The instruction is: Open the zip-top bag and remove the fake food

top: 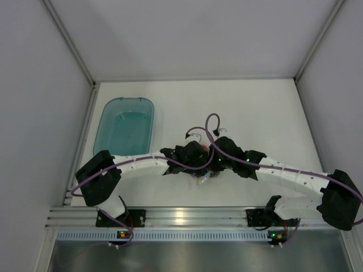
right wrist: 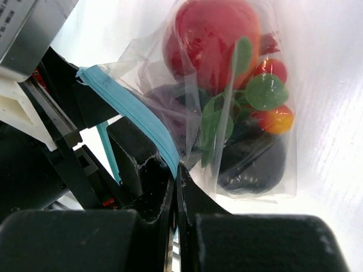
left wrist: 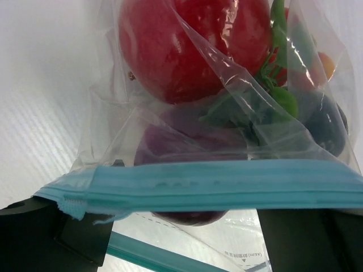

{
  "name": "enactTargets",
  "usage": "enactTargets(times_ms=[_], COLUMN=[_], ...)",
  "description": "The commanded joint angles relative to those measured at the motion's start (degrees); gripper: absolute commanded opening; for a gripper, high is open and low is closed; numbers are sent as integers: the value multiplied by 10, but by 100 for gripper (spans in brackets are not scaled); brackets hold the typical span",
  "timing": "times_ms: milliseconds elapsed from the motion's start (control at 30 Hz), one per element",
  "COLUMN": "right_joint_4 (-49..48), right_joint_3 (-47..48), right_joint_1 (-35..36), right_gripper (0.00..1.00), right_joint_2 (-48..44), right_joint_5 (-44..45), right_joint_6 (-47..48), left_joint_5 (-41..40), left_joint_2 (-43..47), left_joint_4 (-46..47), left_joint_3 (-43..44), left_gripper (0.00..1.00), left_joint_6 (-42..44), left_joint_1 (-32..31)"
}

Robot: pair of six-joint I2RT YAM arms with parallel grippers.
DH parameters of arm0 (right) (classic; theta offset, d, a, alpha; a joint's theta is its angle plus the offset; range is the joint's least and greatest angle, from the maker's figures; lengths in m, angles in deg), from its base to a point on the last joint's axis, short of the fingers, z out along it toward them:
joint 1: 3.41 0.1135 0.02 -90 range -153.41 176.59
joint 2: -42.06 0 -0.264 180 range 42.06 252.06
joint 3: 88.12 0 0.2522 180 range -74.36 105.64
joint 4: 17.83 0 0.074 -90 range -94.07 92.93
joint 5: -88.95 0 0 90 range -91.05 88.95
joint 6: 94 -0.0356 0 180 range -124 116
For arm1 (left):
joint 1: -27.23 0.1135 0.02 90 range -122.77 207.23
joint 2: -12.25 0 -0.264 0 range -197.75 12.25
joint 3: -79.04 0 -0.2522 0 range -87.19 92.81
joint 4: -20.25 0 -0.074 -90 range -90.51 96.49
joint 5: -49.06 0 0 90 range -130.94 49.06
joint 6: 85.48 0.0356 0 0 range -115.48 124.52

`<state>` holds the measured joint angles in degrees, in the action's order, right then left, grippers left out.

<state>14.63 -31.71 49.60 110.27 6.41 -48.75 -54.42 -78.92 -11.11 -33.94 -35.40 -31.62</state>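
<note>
I need to grab the purple piece [left wrist: 187,141] next with my left gripper, across both sides at its end by the zip, to remove it through the bag's opening.
The zip-top bag [left wrist: 142,107] is a clear pouch with a light blue zip strip [left wrist: 227,184]. It lies under both wrists at table centre, and only a glimpse shows from above [top: 201,179]. Inside are a red ball [right wrist: 210,39], a purple piece [left wrist: 187,141], a dark piece [right wrist: 252,161] and a green-orange-red bit [right wrist: 266,107]. My right gripper [right wrist: 176,170] is shut on one end of the zip strip [right wrist: 130,113]. My left gripper [left wrist: 181,232] has its fingers wide apart, and the strip lies across its tips. A second teal strip [left wrist: 147,255] runs below, apart from the first.
A translucent teal tub [top: 125,126] stands at the back left of the table. White walls close in the left, right and far sides. The two wrists, left [top: 190,154] and right [top: 227,152], meet with purple cables looping above them.
</note>
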Motion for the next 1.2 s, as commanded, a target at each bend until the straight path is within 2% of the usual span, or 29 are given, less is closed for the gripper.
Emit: enactTargets(times_ms=[0,233,433,633,700,767,967,1167], right_joint_4=[-103,-109,-82,-44,-25,-12,34,80], right_joint_3=[4,-6,-1,26,44,63,117,137], right_joint_1=[0,0,1,0,-1,0,-2,-12], right_gripper=[0,0,0,0,0,0,0,0], right_joint_2=[-21,-32,-44,-47,-47,-42,-7,18], right_joint_5=[15,6,45,87,105,117,143,223], right_joint_6=[7,12,30,73,96,113,158,153], left_joint_5=[93,81,69,46,50,50,76,84], left_joint_2=[-22,-76,-35,56,73,97,146,206], left_joint_4=[63,73,105,157,170,197,235,234], left_joint_3=[30,41,18,-33,-46,-64,-96,-111], left_gripper=[96,82,44,16,12,2,0,0], left_joint_6=[14,0,-17,-6,3,10,41,66], left_joint_1=[-23,-24,-24,-26,-27,-27,-27,-27])
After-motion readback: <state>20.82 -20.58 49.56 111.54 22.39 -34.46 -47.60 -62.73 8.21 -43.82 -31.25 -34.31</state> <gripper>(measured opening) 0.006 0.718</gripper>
